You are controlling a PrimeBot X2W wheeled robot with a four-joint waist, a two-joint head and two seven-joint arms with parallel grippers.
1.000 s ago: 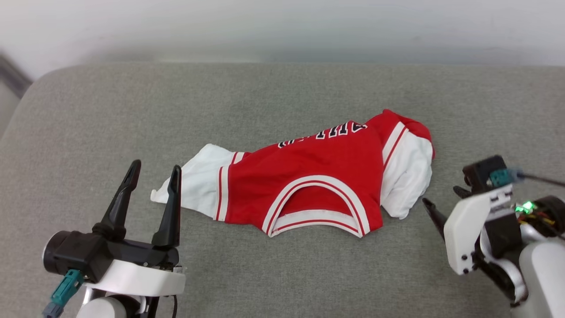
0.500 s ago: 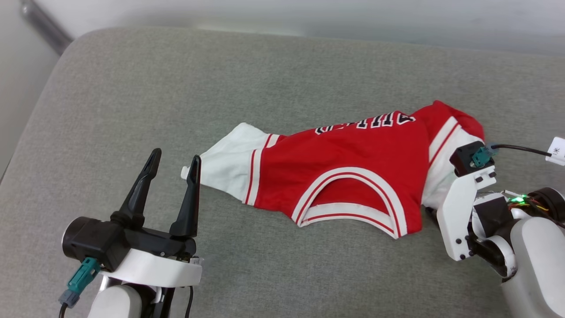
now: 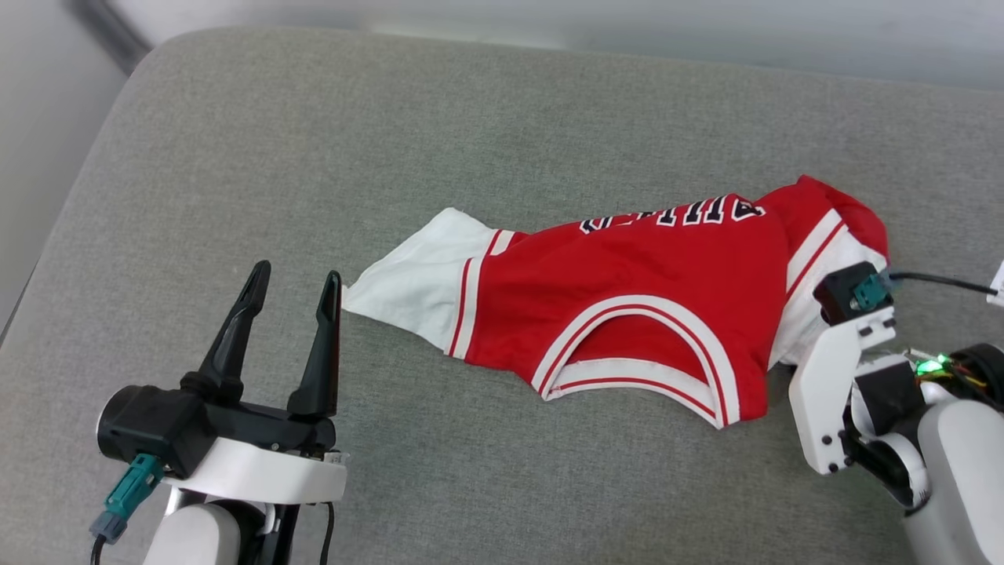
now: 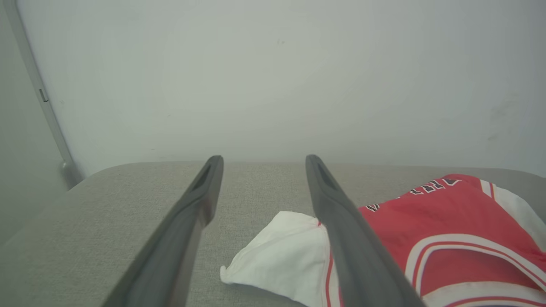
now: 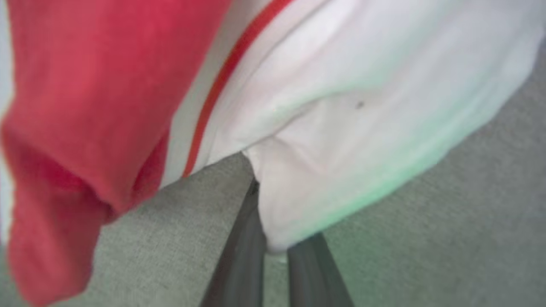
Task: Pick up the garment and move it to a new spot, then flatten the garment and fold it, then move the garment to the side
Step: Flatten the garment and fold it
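Observation:
The garment's white sleeve [image 3: 414, 287] lies flat on the cushion and the sleeve's bunched edge [image 3: 349, 297] stands up, so my left gripper grabs the garment by that edge next.
The garment [image 3: 627, 275], a red jersey with white sleeves and black lettering, lies crumpled on the grey cushion [image 3: 471, 133]. My left gripper [image 3: 296, 273] stands open just left of the garment's white left sleeve [image 3: 408, 278], apart from it; in the left wrist view the left gripper [image 4: 263, 160] has nothing between its fingers and the garment [image 4: 448, 213] lies to the right. The right wrist view has my right gripper [image 5: 273, 251] shut on a fold of the white right sleeve [image 5: 341, 106]. In the head view my right arm's white wrist [image 3: 831, 392] hides those fingers.
The cushion's rounded left edge [image 3: 70, 196] drops off beside a pale wall with a dark strip [image 3: 110, 31]. A black cable [image 3: 933, 280] runs right from my right wrist. Bare cushion surface lies behind and in front of the garment.
The head camera has shifted, so the whole picture moved. My right gripper reached in to the garment's right sleeve and shut on it. The left gripper stays open.

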